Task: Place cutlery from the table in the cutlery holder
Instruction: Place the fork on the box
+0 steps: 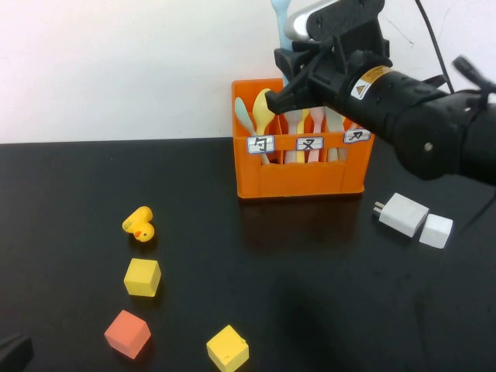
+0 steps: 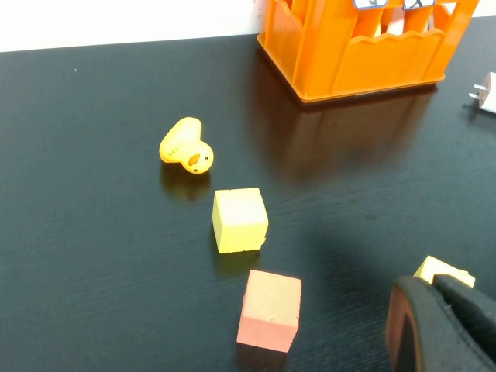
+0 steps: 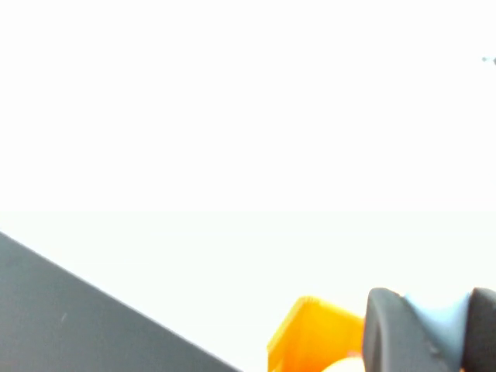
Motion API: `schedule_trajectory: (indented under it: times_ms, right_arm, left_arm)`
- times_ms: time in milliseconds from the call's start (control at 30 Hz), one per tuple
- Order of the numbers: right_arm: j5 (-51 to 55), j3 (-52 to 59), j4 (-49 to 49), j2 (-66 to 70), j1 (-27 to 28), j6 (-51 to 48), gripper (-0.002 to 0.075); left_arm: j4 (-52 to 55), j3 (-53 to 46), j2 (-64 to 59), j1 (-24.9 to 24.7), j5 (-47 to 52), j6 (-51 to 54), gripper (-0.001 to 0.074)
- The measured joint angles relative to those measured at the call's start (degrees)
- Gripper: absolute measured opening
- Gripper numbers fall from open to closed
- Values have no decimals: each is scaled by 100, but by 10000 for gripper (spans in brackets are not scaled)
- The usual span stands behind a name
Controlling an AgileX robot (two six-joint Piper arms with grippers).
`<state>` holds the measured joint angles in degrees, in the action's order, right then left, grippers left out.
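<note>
The light blue fork is above the back rim of the orange holder and would fall if I opened now, so my right gripper should keep holding it and lower it about 8 cm first, then let go.
My right gripper (image 1: 288, 63) is shut on the light blue fork (image 1: 280, 22) and holds it upright above the back of the orange cutlery holder (image 1: 310, 177), over its left and middle compartments. In the right wrist view the fork (image 3: 439, 319) sits pinched between the dark fingers (image 3: 387, 333), with the holder's rim (image 3: 310, 333) below. A pale mint-green piece (image 1: 242, 116) stands in the left compartment beside a yellow spoon (image 1: 263, 107); I cannot tell if it is the knife. My left gripper (image 2: 430, 325) is shut and empty, raised above the table's front left (image 1: 12, 353).
A yellow duck (image 1: 139, 225), a yellow cube (image 1: 142, 277), a red cube (image 1: 127, 333) and another yellow cube (image 1: 228, 348) lie on the black table (image 1: 62, 186) at front left. A white charger block (image 1: 403, 214) and a small white block (image 1: 435, 231) lie right of the holder.
</note>
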<state>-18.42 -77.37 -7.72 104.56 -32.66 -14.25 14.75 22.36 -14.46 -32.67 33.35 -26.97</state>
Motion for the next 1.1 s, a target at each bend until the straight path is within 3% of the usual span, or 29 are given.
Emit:
schedule_trajectory:
  times_ms: [300,1100]
  right_arm:
    - [-1192,3,-440,630,0,-13,168]
    - [-1466,12,-1126,1189,0,-386,167]
  left_arm:
    - [9,0,0,0,0,0,-1]
    - [9,0,0,0,0,0,-1]
